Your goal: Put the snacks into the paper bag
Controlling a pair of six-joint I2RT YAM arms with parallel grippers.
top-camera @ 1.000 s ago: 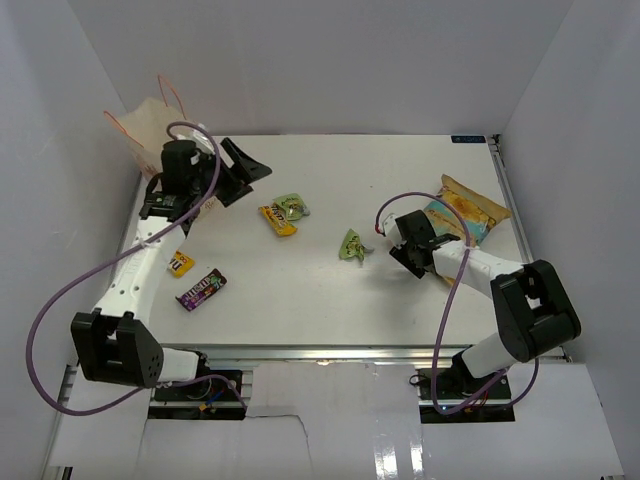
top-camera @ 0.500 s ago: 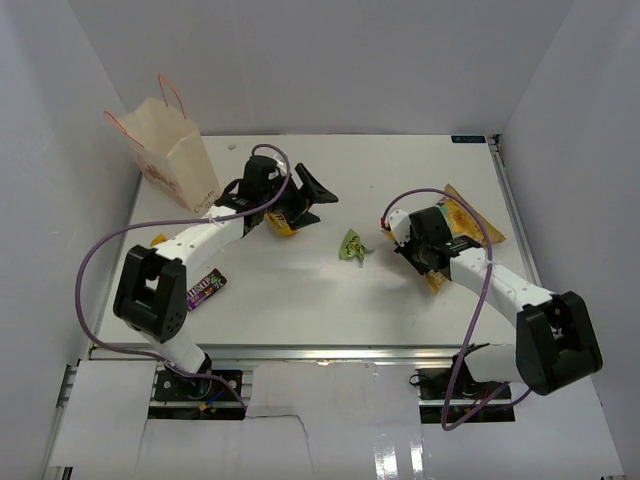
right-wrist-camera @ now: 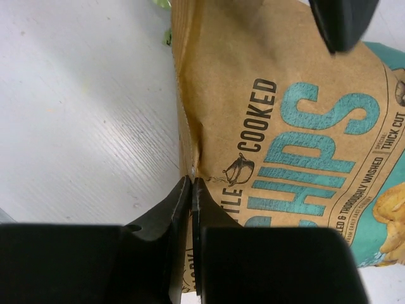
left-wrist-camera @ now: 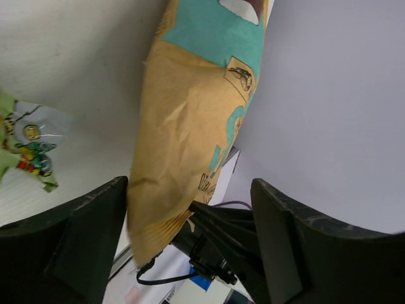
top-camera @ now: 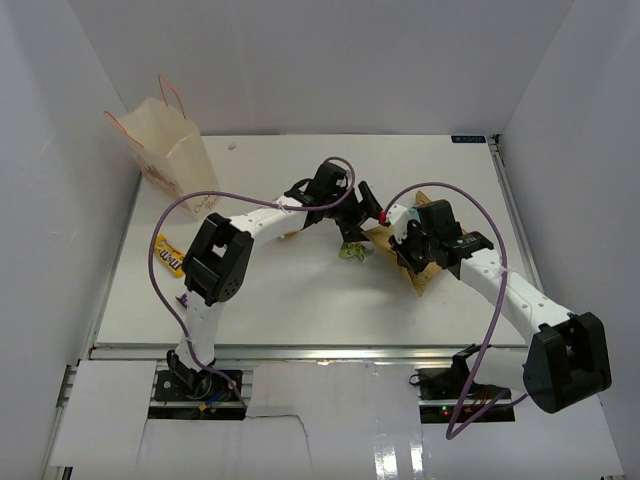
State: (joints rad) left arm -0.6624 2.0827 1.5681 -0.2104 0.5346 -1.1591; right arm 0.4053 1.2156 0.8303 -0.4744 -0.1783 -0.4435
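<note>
The chip bag's lower end is between my left gripper's fingers and closing would catch the chip bag, so now it is time to close on the chip bag's edge (top-camera: 378,236) (left-wrist-camera: 158,223).
My right gripper (right-wrist-camera: 193,185) is shut on the side seam of the big tan chip bag (right-wrist-camera: 285,126) with teal lettering. It holds the bag (top-camera: 382,236) tilted above the middle of the table. My left gripper (top-camera: 357,214) is open right beside it. The bag's lower end (left-wrist-camera: 183,139) hangs between the left gripper's wide-spread fingers (left-wrist-camera: 69,247) without being gripped. A small green packet (top-camera: 352,248) lies just under both grippers and also shows as a green packet (left-wrist-camera: 25,142) in the left wrist view. A yellow packet (top-camera: 170,255) lies at the left. The paper bag (top-camera: 168,152) stands upright at the far left corner.
White walls close in the table (top-camera: 270,300) on the left, back and right. The left arm (top-camera: 250,222) stretches across the table's middle, and its purple cable (top-camera: 190,205) loops over it. The right arm's cable (top-camera: 495,290) arcs above its forearm.
The left arm has swung from the paper bag to the table's middle, its gripper still open. My right gripper has shut on the chip bag and carried it leftward.
</note>
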